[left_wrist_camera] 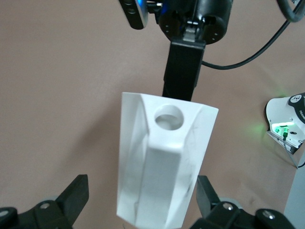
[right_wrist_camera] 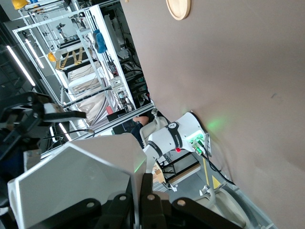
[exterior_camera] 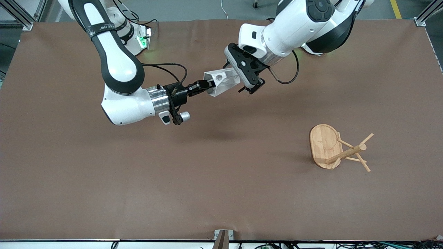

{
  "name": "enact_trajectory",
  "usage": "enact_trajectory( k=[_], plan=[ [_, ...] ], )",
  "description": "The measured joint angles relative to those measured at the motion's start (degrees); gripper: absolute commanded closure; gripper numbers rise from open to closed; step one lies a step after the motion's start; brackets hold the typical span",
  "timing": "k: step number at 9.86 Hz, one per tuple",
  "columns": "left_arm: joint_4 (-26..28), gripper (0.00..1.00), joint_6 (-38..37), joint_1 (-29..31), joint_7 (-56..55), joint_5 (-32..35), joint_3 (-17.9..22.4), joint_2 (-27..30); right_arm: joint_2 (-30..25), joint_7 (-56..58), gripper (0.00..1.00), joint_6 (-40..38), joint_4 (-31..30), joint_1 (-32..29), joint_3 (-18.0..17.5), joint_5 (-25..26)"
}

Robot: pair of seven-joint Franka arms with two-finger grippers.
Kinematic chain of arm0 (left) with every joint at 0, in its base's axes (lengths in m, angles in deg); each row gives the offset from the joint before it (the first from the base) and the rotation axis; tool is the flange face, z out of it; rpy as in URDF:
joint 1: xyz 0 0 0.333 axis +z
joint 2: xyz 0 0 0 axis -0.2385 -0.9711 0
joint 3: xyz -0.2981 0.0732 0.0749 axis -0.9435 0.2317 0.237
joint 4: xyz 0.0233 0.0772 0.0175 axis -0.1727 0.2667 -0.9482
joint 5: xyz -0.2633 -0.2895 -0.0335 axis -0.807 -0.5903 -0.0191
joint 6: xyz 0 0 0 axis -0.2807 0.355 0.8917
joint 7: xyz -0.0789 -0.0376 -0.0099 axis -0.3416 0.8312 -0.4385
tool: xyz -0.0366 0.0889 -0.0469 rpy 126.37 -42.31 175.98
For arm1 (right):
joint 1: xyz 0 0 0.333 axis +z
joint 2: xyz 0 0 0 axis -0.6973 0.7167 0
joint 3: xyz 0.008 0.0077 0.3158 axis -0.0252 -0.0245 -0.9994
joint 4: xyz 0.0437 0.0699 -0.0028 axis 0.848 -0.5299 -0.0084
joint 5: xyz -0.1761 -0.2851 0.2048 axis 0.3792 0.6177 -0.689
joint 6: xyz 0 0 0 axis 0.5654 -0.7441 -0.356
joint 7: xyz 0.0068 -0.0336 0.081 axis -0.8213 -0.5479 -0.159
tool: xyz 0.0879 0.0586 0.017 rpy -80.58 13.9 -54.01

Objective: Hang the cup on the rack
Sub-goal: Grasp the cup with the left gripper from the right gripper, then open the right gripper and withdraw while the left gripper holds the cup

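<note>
I need to grab the cup by its bottom end (exterior_camera: 233, 77) with my left gripper next. This will keep the cup's handle hole (exterior_camera: 220, 77) free for a rack peg.
The white faceted cup (exterior_camera: 221, 81) is held up in the air on its side, between the two grippers, over the part of the table near the robots' bases. My right gripper (exterior_camera: 204, 85) is shut on the cup's rim wall; its fingers pinch that wall in the right wrist view (right_wrist_camera: 143, 191), where the cup (right_wrist_camera: 81, 181) fills the lower corner. My left gripper (exterior_camera: 231, 80) is open around the cup's bottom end. In the left wrist view its fingers (left_wrist_camera: 76, 195) stand on either side of the cup (left_wrist_camera: 162, 176), whose handle hole faces the camera. The wooden rack (exterior_camera: 323, 143) stands apart from both grippers, toward the left arm's end.
The brown table cover (exterior_camera: 221, 180) is bare apart from the rack. The rack's pegs (exterior_camera: 363, 162) stick out toward the left arm's end. The rack's base also shows in the right wrist view (right_wrist_camera: 178, 7). A post (exterior_camera: 221, 238) stands at the table's near edge.
</note>
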State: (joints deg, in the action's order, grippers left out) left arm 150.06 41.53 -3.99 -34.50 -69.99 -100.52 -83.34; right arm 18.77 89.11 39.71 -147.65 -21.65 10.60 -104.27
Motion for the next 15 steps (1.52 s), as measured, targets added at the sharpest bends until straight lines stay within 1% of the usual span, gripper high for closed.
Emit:
enact_trajectory(
  k=[2, 3, 4, 5, 6, 8, 9, 10, 11, 13, 14, 15],
  plan=[
    [0.06, 0.0, 0.15, -0.73, 0.0, 0.0, -0.04, 0.0, -0.01, -2.29, 0.99, -0.04, 1.09, 0.0, -0.15, -0.3],
    [0.22, 0.02, 0.89, -0.8, 0.0, 0.0, -0.04, -0.01, -0.03, -2.93, 0.99, -0.05, 1.44, 0.0, -0.27, -0.4],
    [0.53, 0.15, 1.86, -0.84, 0.0, 0.0, -0.04, -0.02, -0.04, -3.3, 0.99, -0.05, 1.52, 0.0, -0.39, -0.46],
    [0.74, 0.45, 2.23, -0.9, 0.11, 0.0, -0.05, -0.03, -0.02, -3.37, 0.99, -0.03, 1.51, -0.01, -0.41, -0.47],
    [0.74, 0.7, 2.24, -0.94, 0.51, -0.05, -0.1, -0.01, -0.01, -3.45, 0.98, 0.26, 1.51, -0.01, -0.4, -0.43],
    [0.76, 0.9, 2.25, -0.94, 1.31, -0.08, -0.09, 0.04, 0.01, -3.44, 0.97, 0.19, 1.48, -0.08, -0.34, -0.4],
    [0.76, 0.98, 2.24, -0.94, 1.31, -0.08, -0.09, 0.04, 0.01, -3.46, 0.3, 0.19, 1.48, -0.08, -0.34, -0.4],
    [0.78, 0.99, 2.21, -0.94, 1.3, -0.09, -0.1, 0.03, 0.0, -3.95, 0.0, 0.02, 1.49, -0.1, -0.34, -0.37],
    [1.0, 0.99, 2.21, -0.95, 1.29, -0.08, -0.09, -0.03, -0.05, -4.94, 0.0, -0.93, 1.68, -0.13, -0.32, -0.08],
    [1.12, 0.99, 2.24, -0.87, 1.29, -0.08, 0.01, -0.09, -0.18, -5.87, 0.0, -1.6, 2.06, -0.36, -0.05, 2.86],
    [1.11, 0.99, 2.24, -0.85, 1.29, -0.08, 0.04, -0.09, -0.2, -5.96, 0.0, -1.6, 2.1, -0.9, 0.39, 5.62],
    [1.11, 0.99, 2.24, -0.83, 1.29, -0.08, 0.05, -0.09, -0.22, -6.0, 0.0, -1.67, 2.13, -1.52, 1.44, 9.73]
  ],
)
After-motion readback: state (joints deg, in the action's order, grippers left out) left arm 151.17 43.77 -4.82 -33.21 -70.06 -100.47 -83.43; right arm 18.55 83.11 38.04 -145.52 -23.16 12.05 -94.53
